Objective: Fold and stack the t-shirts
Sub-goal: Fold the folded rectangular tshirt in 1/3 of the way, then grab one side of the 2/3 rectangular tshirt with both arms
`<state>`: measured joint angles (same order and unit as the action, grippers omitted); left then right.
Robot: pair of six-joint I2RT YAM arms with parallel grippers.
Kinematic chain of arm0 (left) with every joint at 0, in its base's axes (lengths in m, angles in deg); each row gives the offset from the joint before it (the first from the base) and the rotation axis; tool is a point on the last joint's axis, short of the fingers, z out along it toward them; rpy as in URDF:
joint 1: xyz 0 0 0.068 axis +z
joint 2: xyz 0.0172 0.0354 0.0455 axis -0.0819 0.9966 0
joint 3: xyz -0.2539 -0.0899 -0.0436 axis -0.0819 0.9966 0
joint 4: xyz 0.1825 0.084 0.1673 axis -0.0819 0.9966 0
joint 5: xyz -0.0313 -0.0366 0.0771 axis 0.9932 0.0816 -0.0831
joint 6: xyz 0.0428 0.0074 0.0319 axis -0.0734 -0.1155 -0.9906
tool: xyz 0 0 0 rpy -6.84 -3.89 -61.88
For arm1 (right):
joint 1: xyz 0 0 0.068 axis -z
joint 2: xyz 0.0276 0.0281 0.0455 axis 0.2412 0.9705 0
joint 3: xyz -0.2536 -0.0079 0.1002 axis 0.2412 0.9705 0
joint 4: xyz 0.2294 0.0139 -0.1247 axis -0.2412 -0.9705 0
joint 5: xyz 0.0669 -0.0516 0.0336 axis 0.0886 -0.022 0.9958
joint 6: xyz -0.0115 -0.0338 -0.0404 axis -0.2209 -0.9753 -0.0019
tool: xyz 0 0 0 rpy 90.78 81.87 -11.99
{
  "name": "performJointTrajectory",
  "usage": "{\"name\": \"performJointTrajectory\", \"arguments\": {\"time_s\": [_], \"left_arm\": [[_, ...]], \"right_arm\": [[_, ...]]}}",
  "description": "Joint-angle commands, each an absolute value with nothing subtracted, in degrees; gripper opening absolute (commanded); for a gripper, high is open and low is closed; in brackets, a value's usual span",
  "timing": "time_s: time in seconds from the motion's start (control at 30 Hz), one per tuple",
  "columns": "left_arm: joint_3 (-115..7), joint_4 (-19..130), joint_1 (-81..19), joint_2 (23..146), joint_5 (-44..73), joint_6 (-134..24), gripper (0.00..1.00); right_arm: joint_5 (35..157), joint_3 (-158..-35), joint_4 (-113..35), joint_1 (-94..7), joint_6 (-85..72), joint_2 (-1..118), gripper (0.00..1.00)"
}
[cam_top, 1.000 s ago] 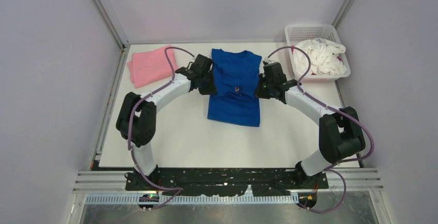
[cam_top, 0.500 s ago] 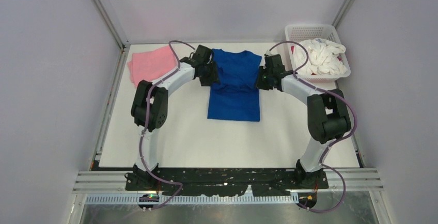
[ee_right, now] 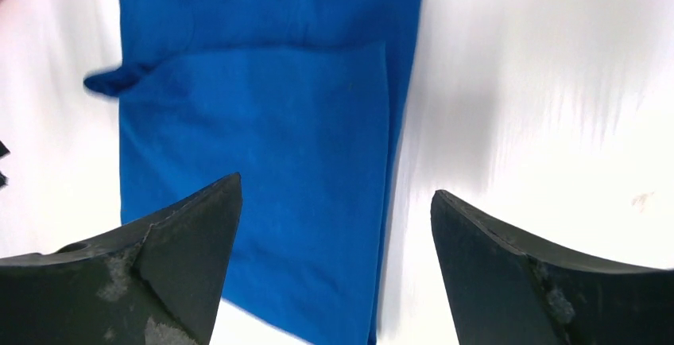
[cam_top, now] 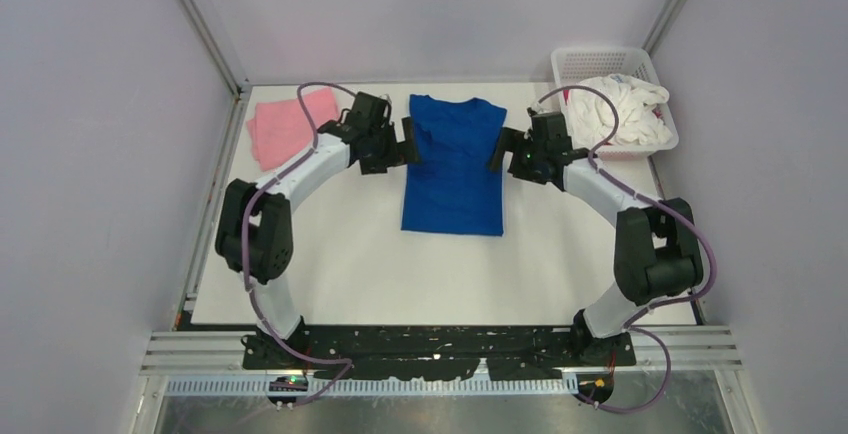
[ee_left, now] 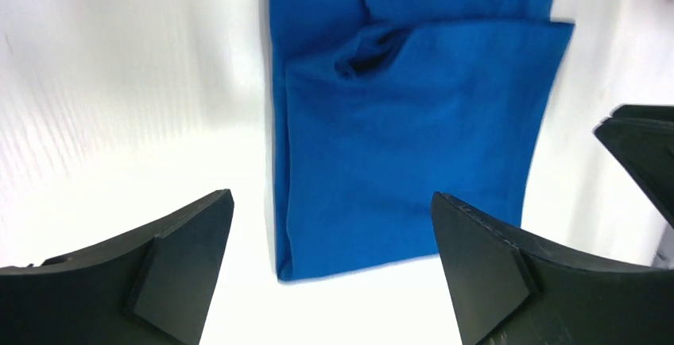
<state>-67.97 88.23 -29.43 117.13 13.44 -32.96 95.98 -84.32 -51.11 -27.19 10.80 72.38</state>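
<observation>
The right gripper needs to grab the near corner (cam_top: pixel 499 232) of the blue t-shirt next, so that it can fold that edge of the t-shirt toward the collar (cam_top: pixel 457 102).
The royal blue t-shirt (cam_top: pixel 455 169) lies flat in the middle of the white table, both sides folded in to a narrow strip, collar toward the back; no print shows. My left gripper (cam_top: pixel 408 143) stands open just off its left edge, my right gripper (cam_top: pixel 497 150) open just off its right edge, neither holding cloth. In the left wrist view the blue shirt (ee_left: pixel 413 122) lies ahead of my open left gripper (ee_left: pixel 331 195). The right wrist view has the blue shirt (ee_right: pixel 262 122) under my open right gripper (ee_right: pixel 336 186). The folded light pink t-shirt (cam_top: pixel 290 126) rests at the back left.
A white mesh basket (cam_top: pixel 598 57) holding crumpled white cloth (cam_top: pixel 625 109) stands at the back right corner. Frame posts and grey walls close in the table on three sides. Bare white tabletop (cam_top: pixel 440 274) stretches in front of the blue shirt.
Both grippers went from shut at the blue shirt's side edges to open and let the cloth go. The shirt now lies smoother.
</observation>
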Motion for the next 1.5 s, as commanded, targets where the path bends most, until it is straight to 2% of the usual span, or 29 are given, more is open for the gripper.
{"name": "performJointTrajectory", "arguments": {"time_s": [0.0, 0.2, 0.3, 0.53, 0.7, 0.87, 1.07, 1.13, 1.2, 1.3, 1.43, 1.47], "left_arm": [[-56.7, 81.2, -29.7, 107.3, 17.7, -31.7, 1.0], [-45.4, 77.8, -31.7, 103.4, 20.1, -29.3, 1.0], [-43.2, 77.0, -32.3, 105.0, 21.2, -28.5, 0.95], [-42.4, 75.7, -32.9, 110.0, 21.7, -26.5, 0.69], [-42.6, 77.2, -33.5, 112.0, 19.0, -26.1, 0.56], [-43.4, 79.0, -34.0, 113.9, 16.0, -26.1, 0.52], [-43.9, 80.7, -35.4, 115.3, 15.3, -26.2, 0.41], [-44.2, 82.0, -36.0, 115.9, 14.4, -26.0, 0.32], [-44.8, 83.5, -36.4, 116.8, 13.0, -25.8, 0.19], [-45.5, 84.4, -36.7, 117.9, 12.6, -25.5, 0.0], [-45.9, 84.6, -36.9, 118.0, 12.2, -25.5, 0.0], [-45.8, 84.8, -37.0, 117.9, 11.9, -25.5, 0.0]], "right_arm": [[101.4, -76.8, -48.3, -29.0, 10.6, 65.2, 0.95], [102.0, -65.5, -46.8, -30.1, 14.7, 58.7, 0.95], [104.0, -60.3, -45.1, -30.1, 16.1, 56.0, 0.95], [105.9, -55.6, -43.8, -30.2, 17.6, 55.1, 0.99], [105.8, -53.6, -43.0, -30.2, 17.7, 54.4, 0.88], [105.8, -53.4, -41.6, -30.5, 18.0, 55.2, 0.78], [106.1, -53.6, -41.2, -31.6, 18.3, 56.6, 0.68], [105.3, -53.6, -41.3, -32.1, 18.4, 57.1, 0.63], [103.3, -53.8, -42.1, -32.7, 18.7, 57.6, 0.57], [98.8, -54.5, -43.0, -34.3, 18.5, 58.2, 0.55], [96.4, -55.3, -42.5, -34.6, 19.0, 60.8, 0.51], [96.3, -55.4, -42.5, -34.9, 19.1, 61.2, 0.46]]}}
